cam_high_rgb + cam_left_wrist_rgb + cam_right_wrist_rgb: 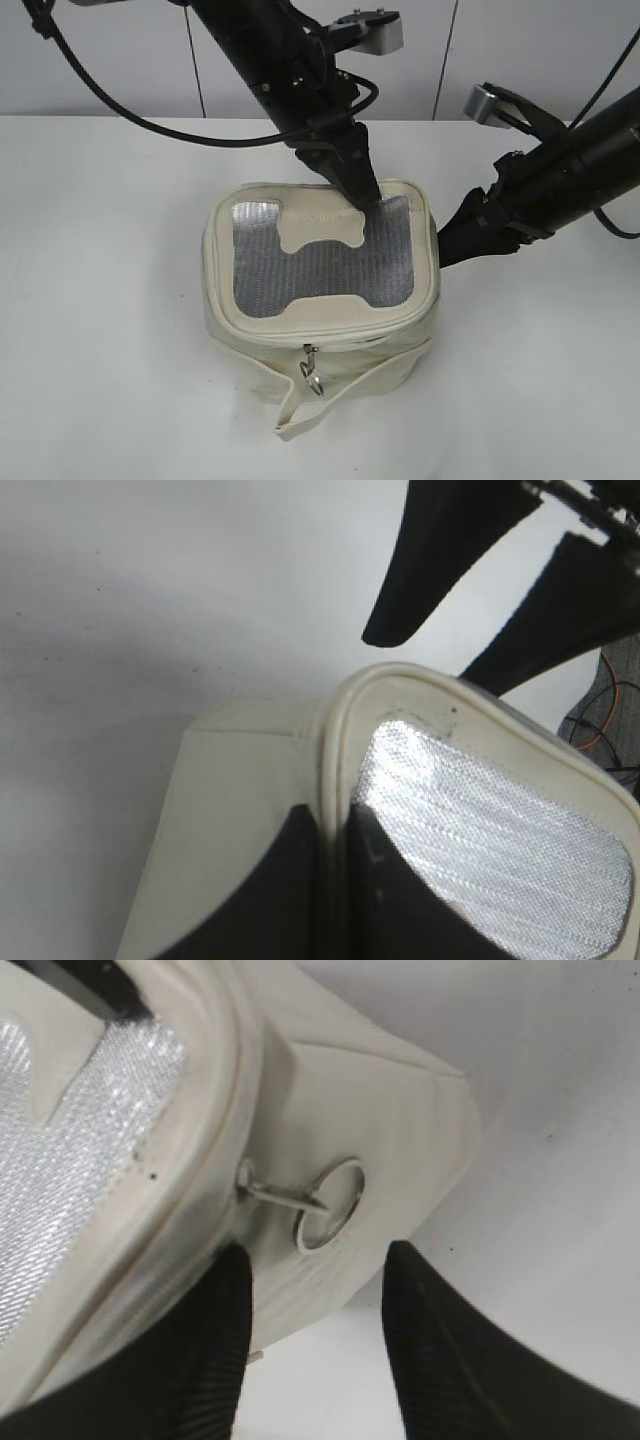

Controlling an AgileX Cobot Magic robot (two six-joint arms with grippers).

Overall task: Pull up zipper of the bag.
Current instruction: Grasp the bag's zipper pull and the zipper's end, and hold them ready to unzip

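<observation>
My right gripper should next grab the silver slider by its ring pull to pull the bag's zipper up.
The cream-white bag stands on the table with its grey mesh lid window facing up. My left gripper is at the lid's back edge. In the left wrist view its jaws are shut on the lid's raised cream rim. My right gripper is at the bag's right side. Its jaws are open, just below a silver slider with a ring pull on the zipper. A second ring pull hangs at the bag's front.
The bag's loose cream strap lies on the white table in front of the bag. A white wall stands behind the table. The right gripper's black fingers show beyond the bag in the left wrist view.
</observation>
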